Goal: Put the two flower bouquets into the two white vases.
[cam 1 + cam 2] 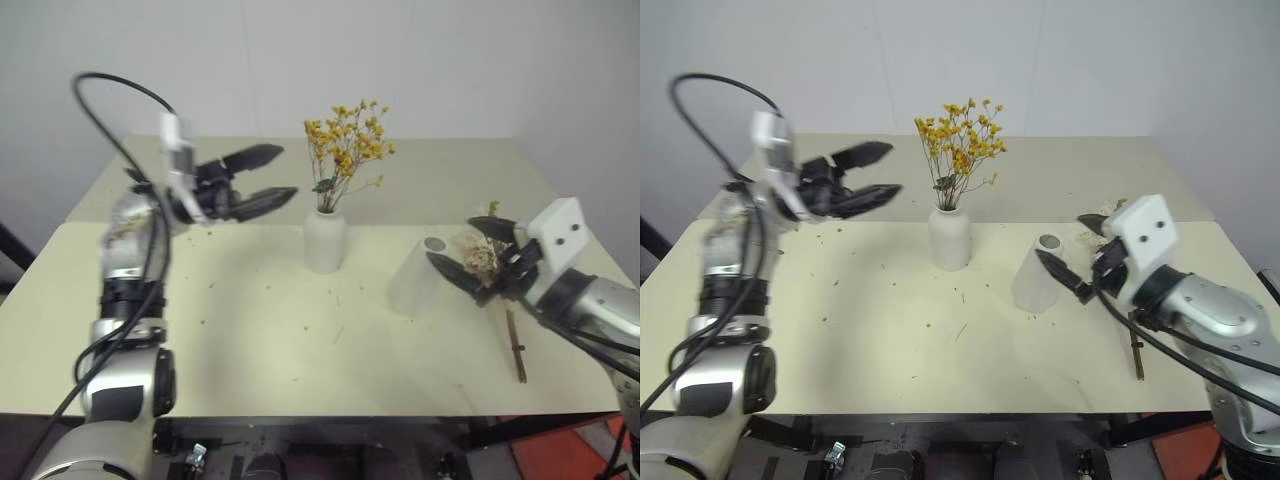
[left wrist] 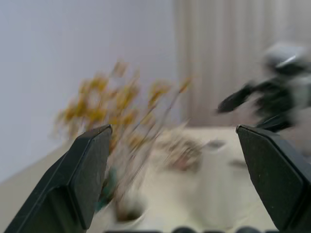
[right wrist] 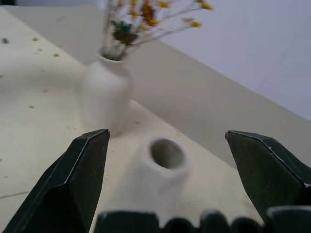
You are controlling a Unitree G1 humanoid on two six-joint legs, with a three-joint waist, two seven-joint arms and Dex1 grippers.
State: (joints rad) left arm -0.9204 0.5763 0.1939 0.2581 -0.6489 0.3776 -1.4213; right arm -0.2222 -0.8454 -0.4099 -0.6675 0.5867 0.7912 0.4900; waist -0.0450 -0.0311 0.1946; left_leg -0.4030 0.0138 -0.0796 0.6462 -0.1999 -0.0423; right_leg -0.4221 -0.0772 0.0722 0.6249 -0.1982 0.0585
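Next, the right gripper grabs the larger bouquet by its bound stems, since the bouquet's blossoms are delicate.
A small spray of yellow-orange flowers [image 1: 347, 140] stands upright in the short rounded white vase [image 1: 325, 242] at mid-table. To its right stands the taller frosted cone vase [image 1: 415, 275] with its mouth [image 3: 166, 154] showing nothing inside. The larger bunch of cream and pink flowers [image 1: 483, 258] lies on the table to the right of the cone vase, its stem [image 1: 516, 350] pointing toward the front edge. My right gripper [image 1: 452, 240] hangs open over that bunch's head, facing the cone vase, with nothing between its fingers. Raised to the left of the yellow spray, my left gripper [image 1: 288, 171] is open and empty.
The cream table [image 1: 250, 330] carries scattered flower crumbs. A second tabletop [image 1: 450, 170] adjoins it at the back, against a white wall. There is free room on the table's left and front.
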